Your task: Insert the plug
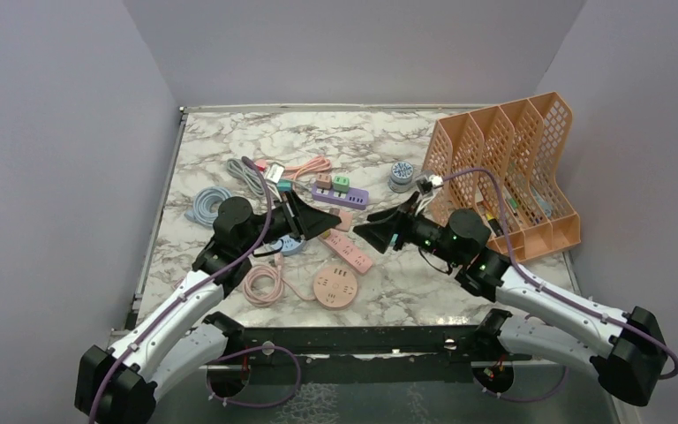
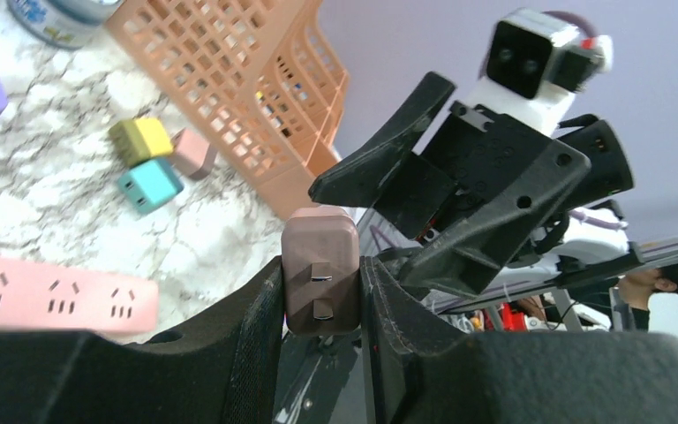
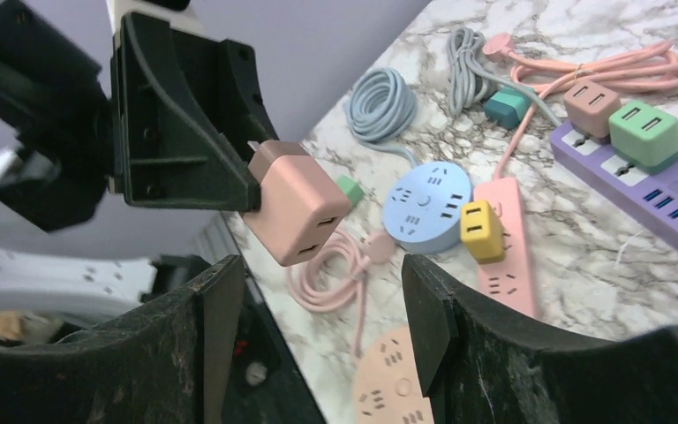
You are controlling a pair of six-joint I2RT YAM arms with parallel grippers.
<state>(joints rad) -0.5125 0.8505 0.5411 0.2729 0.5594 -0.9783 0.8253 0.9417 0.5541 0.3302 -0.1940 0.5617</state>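
Note:
I should next grab the pink cube plug (image 1: pixel 342 220) (image 3: pixel 296 201) by its sides with my right gripper, socket side toward me, so the plug's metal pins stay free to insert.
My left gripper (image 1: pixel 334 221) is shut on a pink cube plug (image 2: pixel 320 269), held above the table with its two metal prongs facing the left wrist camera. In the right wrist view the same plug (image 3: pixel 296 201) hangs from the left gripper's black fingers (image 3: pixel 185 124), its socket face toward me. My right gripper (image 3: pixel 322 296) is open and empty, tip to tip with the left one (image 1: pixel 364 232), and its fingers (image 2: pixel 512 199) show just beyond the plug. A pink power strip (image 1: pixel 353 254) lies on the table below both grippers.
A round pink socket (image 1: pixel 335 285), a round blue socket (image 3: pixel 425 205), a yellow cube (image 3: pixel 481 230) on the pink strip, and a purple strip (image 1: pixel 340 194) with cubes lie around. Coiled cables (image 1: pixel 265 284) lie on the left. An orange file rack (image 1: pixel 508 172) stands at the right.

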